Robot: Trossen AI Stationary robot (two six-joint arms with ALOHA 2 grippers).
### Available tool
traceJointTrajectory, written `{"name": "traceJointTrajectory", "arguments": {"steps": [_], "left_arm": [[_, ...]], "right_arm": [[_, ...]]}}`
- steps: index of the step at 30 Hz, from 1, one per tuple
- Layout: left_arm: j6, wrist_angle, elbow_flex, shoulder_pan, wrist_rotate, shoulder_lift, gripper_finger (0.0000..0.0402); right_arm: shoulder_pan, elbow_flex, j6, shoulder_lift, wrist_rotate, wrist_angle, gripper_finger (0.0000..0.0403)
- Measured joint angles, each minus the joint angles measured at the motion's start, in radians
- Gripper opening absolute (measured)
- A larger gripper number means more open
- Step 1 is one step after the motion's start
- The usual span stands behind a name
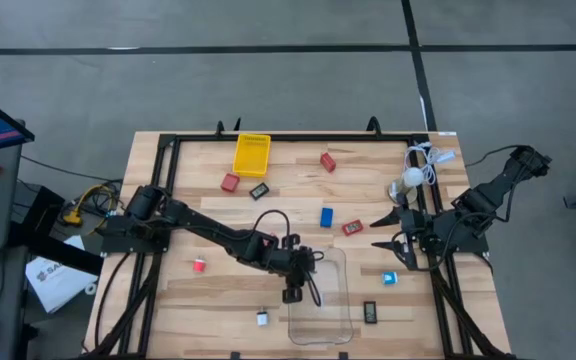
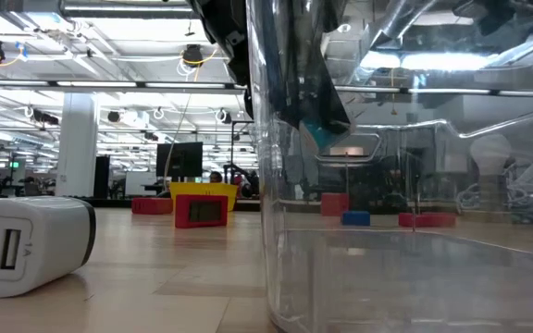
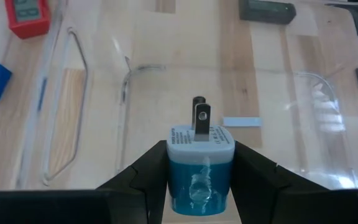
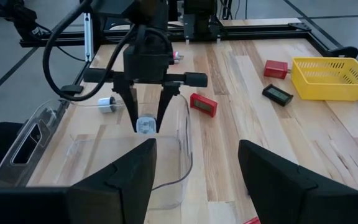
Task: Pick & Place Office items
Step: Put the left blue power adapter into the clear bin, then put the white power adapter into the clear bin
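Note:
The plug-shaped piece [image 3: 201, 177] is low inside the clear bin's rim and would stay inside, so my left gripper should open its fingers.
My left gripper [image 1: 293, 292] hangs over the far-left part of the clear plastic bin [image 1: 346, 300], shut on a white-and-cyan plug-shaped piece [image 3: 201, 177]. The right wrist view shows this gripper [image 4: 146, 121] pointing down just inside the bin's rim [image 4: 185, 140]. My right gripper [image 1: 378, 232] waits open near the table's right side, touching nothing. Other items lie flat on the table: red blocks [image 1: 230, 182] [image 1: 328, 161] [image 1: 352, 227], a blue block [image 1: 326, 216], black rectangles [image 1: 259, 190] [image 1: 370, 311], and white-and-cyan bits [image 1: 390, 278] [image 1: 263, 318]. My left gripper pinches the plug-shaped piece by the two sides of its cyan body [image 3: 180, 186], between both fingers [image 3: 148, 177]. The fingers come from above, pointing down. The piece is lifted clear, its white end and two metal prongs [image 3: 199, 115] pointing sideways, toward my right arm.
A yellow tray [image 1: 251, 154] sits at the far edge. A white round lamp with a coiled cable [image 1: 415, 175] stands at the far right, close to my right arm. A small red-and-white piece [image 1: 199, 265] lies left of the bin. A black frame rims the table.

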Motion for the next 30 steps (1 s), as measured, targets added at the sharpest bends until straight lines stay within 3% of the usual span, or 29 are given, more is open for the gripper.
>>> {"name": "traceJointTrajectory", "arguments": {"steps": [10,30], "left_arm": [[0.003,0.0,0.0,-0.002,0.022,0.0,0.0164],[0.084,0.058,-0.002,-0.014,0.022,-0.046,0.0159]], "right_arm": [[0.0,0.0,0.0,0.0,0.0,0.0,0.0221],[0.0,0.0,0.0,0.0,-0.001,0.007,0.0221]]}}
